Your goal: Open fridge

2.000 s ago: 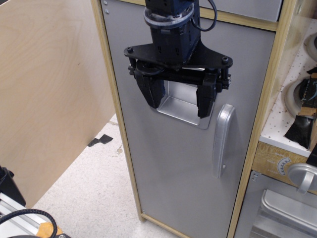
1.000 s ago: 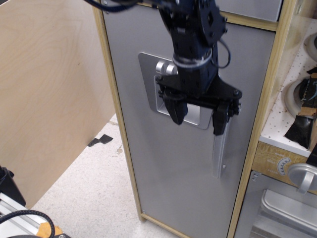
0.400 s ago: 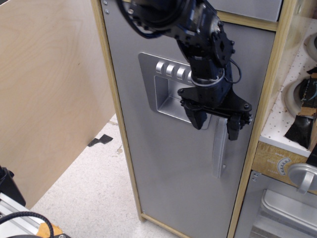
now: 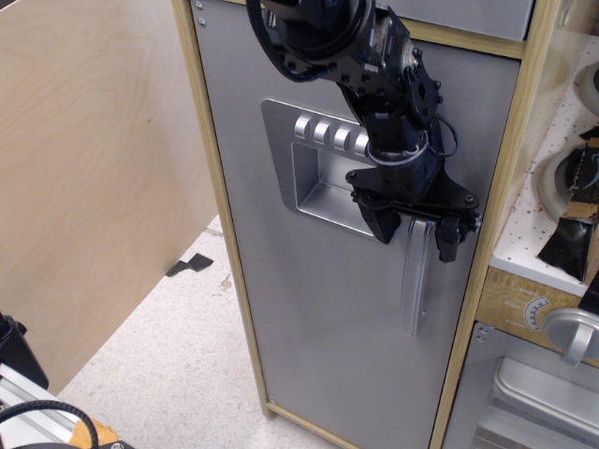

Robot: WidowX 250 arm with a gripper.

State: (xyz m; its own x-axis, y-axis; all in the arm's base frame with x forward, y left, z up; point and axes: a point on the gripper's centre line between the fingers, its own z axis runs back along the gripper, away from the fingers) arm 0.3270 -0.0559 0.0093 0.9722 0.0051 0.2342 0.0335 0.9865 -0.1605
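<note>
Next, my gripper grabs the silver vertical bar handle by its top [image 4: 421, 227]. Then it swings the fridge door [image 4: 318, 299] open.
The fridge [image 4: 309, 327] is a tall light-wood cabinet with a flat grey door that stands shut. A recessed silver dispenser panel [image 4: 314, 178] sits in the door's upper middle. The silver vertical bar handle [image 4: 415, 281] runs down the door's right side. My black gripper [image 4: 416, 234] is at the top of the handle, one finger on each side of the bar. The jaws are apart around the bar. The handle's top end is hidden behind the gripper.
A light plywood wall [image 4: 94, 168] stands to the left. The grey oven door with a round silver knob [image 4: 571, 332] is at lower right. A white pegboard shelf [image 4: 552, 224] with dark items is at right. Speckled floor [image 4: 178, 355] lies below.
My gripper has moved down and to the right, from in front of the dispenser panel to the top of the bar handle, and its fingers now straddle the bar. The door stays shut.
</note>
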